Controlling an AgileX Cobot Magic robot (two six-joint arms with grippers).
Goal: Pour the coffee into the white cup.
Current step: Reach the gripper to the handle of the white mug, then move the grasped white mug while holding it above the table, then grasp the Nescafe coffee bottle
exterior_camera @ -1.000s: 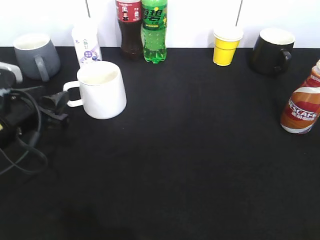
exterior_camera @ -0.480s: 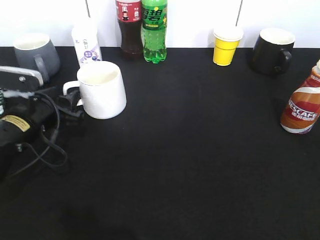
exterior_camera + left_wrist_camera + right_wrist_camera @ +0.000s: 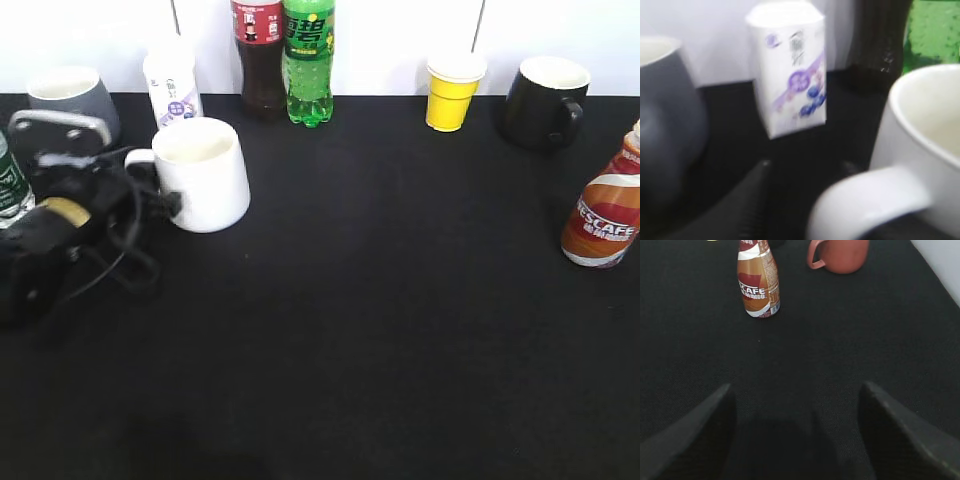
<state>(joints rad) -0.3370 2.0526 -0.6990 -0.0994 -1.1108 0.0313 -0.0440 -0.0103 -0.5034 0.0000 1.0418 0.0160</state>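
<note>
Next, my left gripper grabs the white cup by its narrow handle (image 3: 141, 157) (image 3: 857, 200), since the cup's round body spreads wider than my open fingers.
The coffee bottle (image 3: 603, 215), with its brown, red and white NESCAFE wrap, stands upright at the right edge of the black table; it also shows in the right wrist view (image 3: 758, 282). The white cup (image 3: 205, 175) stands upright at the back left, handle pointing left. My left gripper (image 3: 158, 200) is closing on the cup's handle. In the blurred left wrist view the handle (image 3: 865, 200) lies between the fingers (image 3: 807, 167). My right gripper (image 3: 797, 386) is open and empty, well above the table and well short of the bottle. It is out of the exterior view.
A grey mug (image 3: 65, 95), a white carton (image 3: 172, 85), a cola bottle (image 3: 258, 50), a green bottle (image 3: 308, 60), a yellow cup (image 3: 453, 92) and a black mug (image 3: 545, 100) line the back. A reddish mug (image 3: 840, 255) stands beyond the coffee bottle.
My left arm has moved right and toward the back, bringing its gripper from beside the cup's handle up to it. The coffee bottle has not moved.
</note>
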